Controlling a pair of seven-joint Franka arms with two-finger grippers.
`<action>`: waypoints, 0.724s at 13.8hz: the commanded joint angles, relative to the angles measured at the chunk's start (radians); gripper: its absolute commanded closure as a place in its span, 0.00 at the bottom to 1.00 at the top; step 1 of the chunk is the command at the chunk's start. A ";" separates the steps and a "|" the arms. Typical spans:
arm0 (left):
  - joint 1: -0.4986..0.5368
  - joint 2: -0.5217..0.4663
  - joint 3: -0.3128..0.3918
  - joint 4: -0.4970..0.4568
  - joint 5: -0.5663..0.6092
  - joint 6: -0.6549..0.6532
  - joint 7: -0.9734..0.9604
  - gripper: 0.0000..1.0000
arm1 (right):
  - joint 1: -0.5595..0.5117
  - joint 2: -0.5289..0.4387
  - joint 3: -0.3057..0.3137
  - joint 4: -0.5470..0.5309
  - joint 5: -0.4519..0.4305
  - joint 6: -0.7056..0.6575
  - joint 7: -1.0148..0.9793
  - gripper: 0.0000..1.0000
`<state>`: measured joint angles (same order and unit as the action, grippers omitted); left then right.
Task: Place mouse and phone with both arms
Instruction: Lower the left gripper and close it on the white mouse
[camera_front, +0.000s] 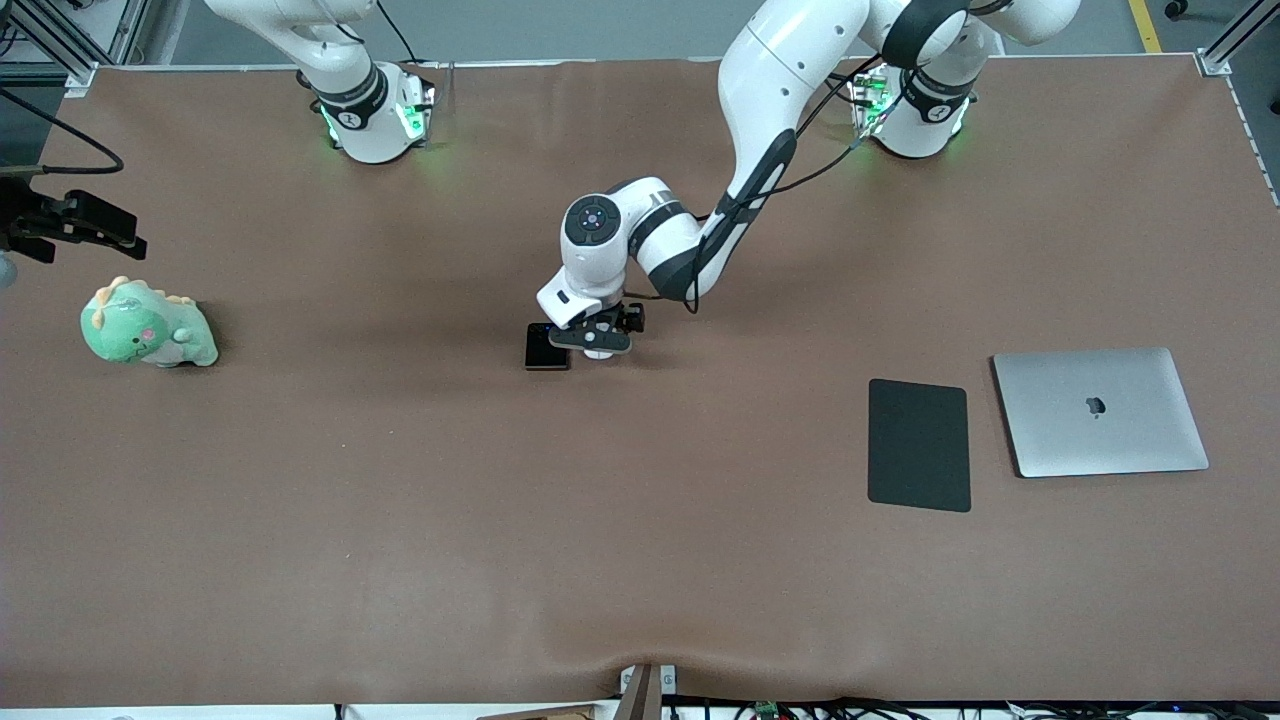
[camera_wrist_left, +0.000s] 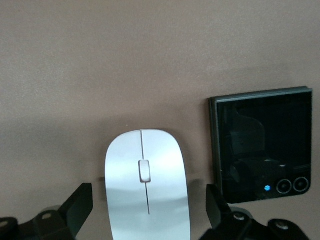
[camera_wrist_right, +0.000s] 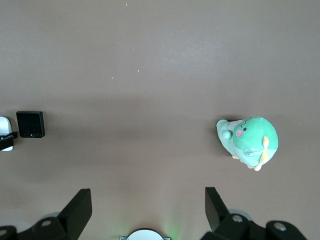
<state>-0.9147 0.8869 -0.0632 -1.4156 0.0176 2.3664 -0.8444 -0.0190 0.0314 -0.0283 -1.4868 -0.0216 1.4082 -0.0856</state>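
My left fingers, low around the white mouse, can close.
The white mouse (camera_wrist_left: 146, 155) lies on the brown table near its middle; only a sliver of it shows under the hand in the front view (camera_front: 600, 354). The black phone (camera_front: 547, 347) lies flat right beside it, toward the right arm's end, and also shows in the left wrist view (camera_wrist_left: 262, 145). My left gripper (camera_wrist_left: 148, 196) is low over the mouse (camera_front: 598, 348), open, one finger on each side with a gap on both. My right gripper (camera_wrist_right: 145, 197) is open and empty, high above its own base, at the left edge of the front view.
A matte black pad (camera_front: 919, 445) and a closed silver laptop (camera_front: 1100, 411) lie toward the left arm's end. A green plush dinosaur (camera_front: 145, 325) sits toward the right arm's end. My black right gripper with a cable (camera_front: 70, 225) juts in above the plush.
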 joint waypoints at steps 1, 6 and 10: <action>-0.015 0.014 0.009 0.020 0.022 0.010 -0.012 0.00 | -0.007 -0.010 0.005 -0.010 0.000 0.006 -0.010 0.00; -0.012 0.009 0.008 0.017 0.016 -0.006 -0.021 1.00 | 0.001 -0.010 0.007 -0.007 0.000 0.008 -0.010 0.00; -0.006 -0.022 0.008 0.018 0.008 -0.100 -0.021 1.00 | 0.004 -0.005 0.007 -0.003 0.002 0.008 -0.010 0.00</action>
<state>-0.9176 0.8851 -0.0624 -1.4063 0.0179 2.3253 -0.8445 -0.0155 0.0314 -0.0222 -1.4868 -0.0216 1.4113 -0.0863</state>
